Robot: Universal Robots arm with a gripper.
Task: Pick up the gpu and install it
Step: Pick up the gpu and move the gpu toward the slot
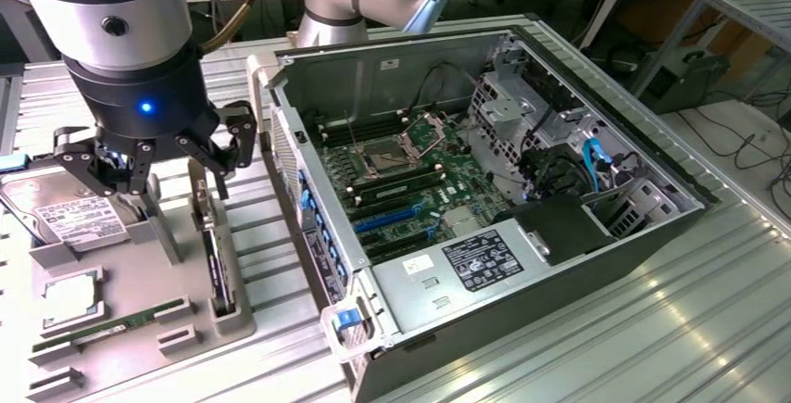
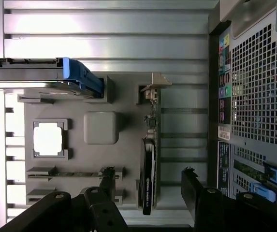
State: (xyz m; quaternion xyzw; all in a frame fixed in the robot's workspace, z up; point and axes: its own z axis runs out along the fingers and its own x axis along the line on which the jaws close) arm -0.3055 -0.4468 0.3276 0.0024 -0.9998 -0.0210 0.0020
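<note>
The GPU's bent silver bracket flares at its other end, and the black fan end [image 1: 220,278] has two flat sides that face outward, so my gripper should grab the GPU there next.
The gpu [image 1: 214,255] stands on its edge in a slot of the grey parts tray [image 1: 155,278], at the exterior view's left. It is a thin card with a black shroud that has white lettering on its edge. My gripper [image 1: 158,185] hangs open above the tray, over the gpu's far end and apart from it. In the wrist view the gpu [image 2: 148,164] is edge-on, with its silver bracket [image 2: 153,86] at one end. My gripper [image 2: 149,173] has one black finger on each side of the card, with wide gaps. Nothing is held.
The tray also holds a hard drive [image 1: 69,218], a CPU [image 1: 70,296] and a RAM stick [image 1: 118,324]. The open computer case [image 1: 495,171] lies beside the tray at the exterior view's right, its motherboard and blue slots [image 1: 385,220] exposed. The case's rear panel [image 2: 254,96] is close by.
</note>
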